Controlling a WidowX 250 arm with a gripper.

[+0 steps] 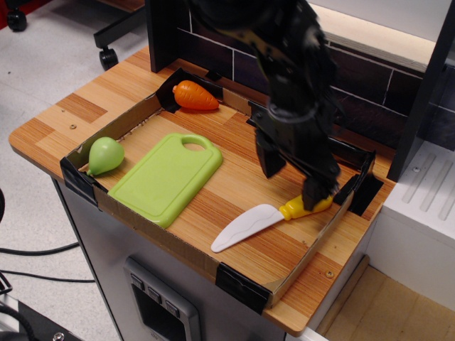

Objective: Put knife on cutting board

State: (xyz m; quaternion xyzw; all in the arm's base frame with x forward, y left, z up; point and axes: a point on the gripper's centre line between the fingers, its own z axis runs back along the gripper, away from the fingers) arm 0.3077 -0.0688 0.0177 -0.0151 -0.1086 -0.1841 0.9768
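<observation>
The knife should be picked up next by its yellow handle (298,207) with my gripper, so its white blade stays free to lie flat along the green cutting board (162,179).
The knife (250,222) lies on the wooden tray floor at the front right, white blade pointing front-left, yellow handle toward the right wall. The light-green cutting board (167,177) lies flat at the left of the tray, handle hole at its far end, nothing on it. My black gripper (293,177) is open and low over the knife's handle. One finger (316,192) covers the handle's end and the other finger (270,160) stands behind it. The knife still rests on the wood.
A green pear toy (104,155) sits in the tray's left corner and an orange carrot (194,96) in the far corner. Low cardboard walls (334,220) with black taped corners ring the tray. A dark brick backsplash (370,99) rises behind.
</observation>
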